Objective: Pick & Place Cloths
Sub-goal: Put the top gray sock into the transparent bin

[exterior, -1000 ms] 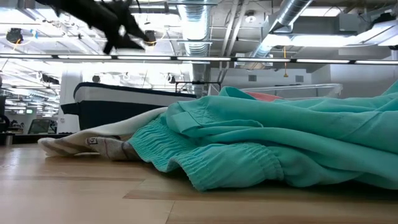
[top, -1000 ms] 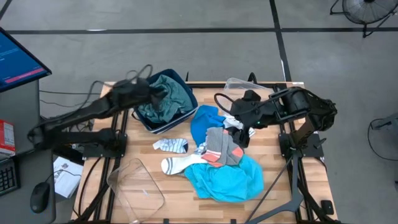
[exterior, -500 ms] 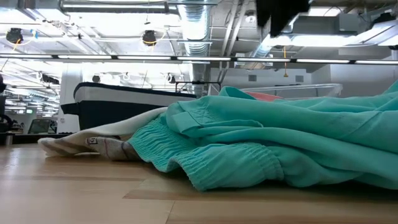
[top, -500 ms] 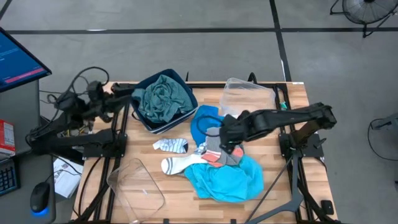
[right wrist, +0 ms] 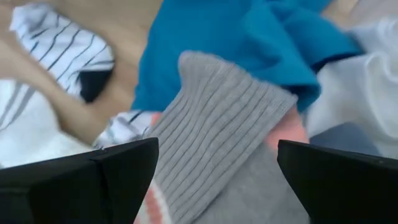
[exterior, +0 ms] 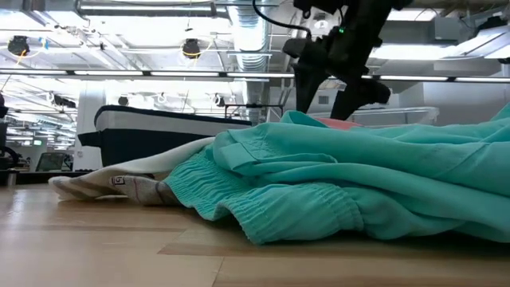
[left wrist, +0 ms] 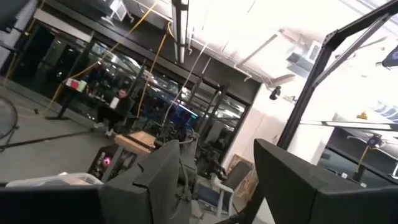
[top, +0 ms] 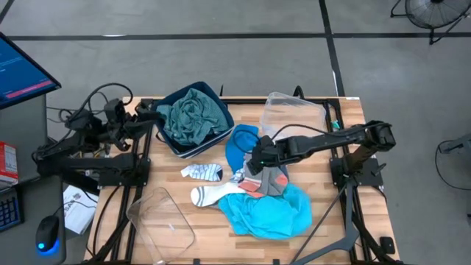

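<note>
I will grab the grey-and-coral socks by the grey ribbed cuff with my right gripper next, to pick and place the socks.
The grey-and-coral socks lie mid-table on the turquoise top, beside the bright blue top. My right gripper hangs open just above them. In the right wrist view its two fingers stand on either side of a grey ribbed sock cuff, and no touch shows. White socks and a striped sock lie to the left. The teal-green shirt sits bunched in the dark blue bin. My left gripper is drawn back left of the bin, open and pointing up into the room.
One clear plastic tub stands at the far right of the table and another at the near left corner. Bare wood shows between the bin and the near tub. In the low view the turquoise top fills the foreground.
My left gripper has drawn back from over the bin toward the table's left edge and tipped upward; the shirt stays in the bin. My right gripper has come down and moved toward the table's middle, over the grey-and-coral socks, with its fingers still wide.
</note>
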Robot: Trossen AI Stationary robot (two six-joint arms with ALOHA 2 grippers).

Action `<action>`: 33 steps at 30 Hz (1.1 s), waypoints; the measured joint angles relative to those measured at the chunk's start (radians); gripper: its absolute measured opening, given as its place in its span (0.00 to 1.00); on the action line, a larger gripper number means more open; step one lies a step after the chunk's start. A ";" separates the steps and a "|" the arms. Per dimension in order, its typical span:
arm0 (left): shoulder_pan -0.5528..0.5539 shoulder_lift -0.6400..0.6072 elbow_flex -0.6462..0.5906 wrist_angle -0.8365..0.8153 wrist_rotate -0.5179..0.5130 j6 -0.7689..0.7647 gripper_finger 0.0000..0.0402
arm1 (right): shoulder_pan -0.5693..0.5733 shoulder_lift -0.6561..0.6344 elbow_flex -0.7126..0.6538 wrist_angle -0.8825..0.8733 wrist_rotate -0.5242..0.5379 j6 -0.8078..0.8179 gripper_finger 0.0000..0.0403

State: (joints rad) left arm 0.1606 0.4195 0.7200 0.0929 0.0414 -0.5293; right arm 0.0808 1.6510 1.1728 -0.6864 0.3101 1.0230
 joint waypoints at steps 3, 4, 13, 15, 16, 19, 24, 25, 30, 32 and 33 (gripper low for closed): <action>-0.004 0.008 0.000 0.003 0.000 0.000 0.48 | -0.010 0.018 -0.002 0.000 0.036 0.000 0.80; -0.004 0.010 0.000 0.005 0.002 0.000 0.48 | -0.017 0.026 0.000 0.010 0.039 0.000 0.80; -0.004 0.011 0.000 0.012 0.089 -0.007 0.48 | -0.035 0.167 -0.001 0.102 -0.007 -0.001 0.78; -0.004 0.011 0.000 0.013 0.089 -0.007 0.48 | -0.033 0.171 0.000 0.122 -0.002 0.000 0.75; -0.004 0.011 0.000 0.014 0.089 -0.007 0.48 | -0.030 0.169 0.000 0.128 0.002 0.000 0.72; -0.004 0.011 0.000 0.014 0.089 -0.007 0.48 | -0.031 0.168 0.007 0.133 0.004 -0.001 0.59; -0.003 0.011 0.000 0.013 0.088 -0.002 0.48 | -0.031 0.168 0.031 0.131 0.001 -0.012 0.25; -0.003 0.011 0.000 0.013 0.088 0.003 0.48 | -0.031 0.168 0.037 0.130 0.000 -0.020 0.18; -0.003 0.011 0.000 0.013 0.088 0.017 0.48 | -0.033 0.168 0.104 0.102 -0.002 -0.065 0.07; -0.003 0.011 0.000 0.013 0.088 0.017 0.48 | -0.037 0.168 0.151 0.076 -0.002 -0.083 0.10; -0.003 0.011 0.000 0.012 0.088 0.016 0.48 | -0.037 0.168 0.176 0.063 -0.001 -0.097 0.10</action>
State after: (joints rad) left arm 0.1574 0.4301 0.7197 0.1051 0.1295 -0.5129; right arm 0.0437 1.8194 1.3489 -0.6234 0.3087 0.9258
